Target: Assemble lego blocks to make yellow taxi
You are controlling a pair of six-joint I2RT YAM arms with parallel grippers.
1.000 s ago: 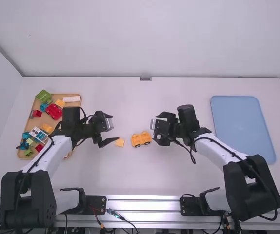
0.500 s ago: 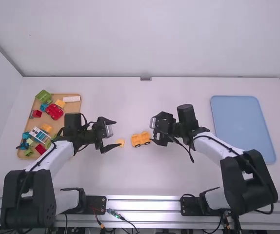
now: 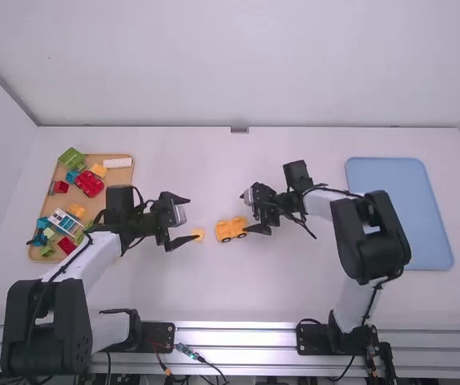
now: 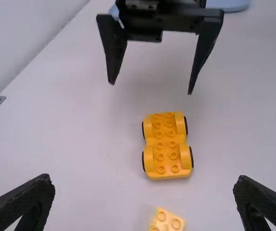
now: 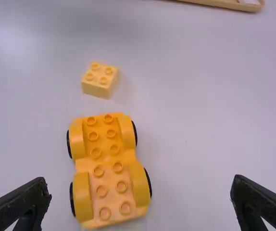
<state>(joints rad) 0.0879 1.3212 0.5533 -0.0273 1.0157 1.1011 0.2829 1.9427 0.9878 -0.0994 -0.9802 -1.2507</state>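
The right gripper takes hold of the car base by its rear wheel arches next. This keeps the car base steady for the small yellow brick (image 3: 199, 235) (image 5: 100, 80).
In the high view my left gripper (image 3: 195, 218) stands open just left of the small yellow brick (image 3: 199, 235). My right gripper (image 3: 244, 213) is open at the right end of the orange-yellow car base (image 3: 231, 229). The left wrist view has my left gripper (image 4: 144, 183) with fingers wide apart, the wheeled base (image 4: 167, 144) studs up, and the brick (image 4: 166, 222) close by. Between the spread fingers of my right gripper (image 5: 141, 185) in the right wrist view nothing is held; the car base (image 5: 108, 168) lies toward one finger, separate from the brick (image 5: 100, 80).
A wooden tray (image 3: 123, 155) at the left holds several loose pieces, including a red car (image 3: 89, 183), a green block (image 3: 73, 159) and a white piece (image 3: 119, 163). A blue tray (image 3: 398, 212) lies on the right side of the table.
The right arm has swung inward, its elbow shifting left and farther from the camera, and its gripper has turned slightly. The left gripper moved a little toward the camera, then stopped.
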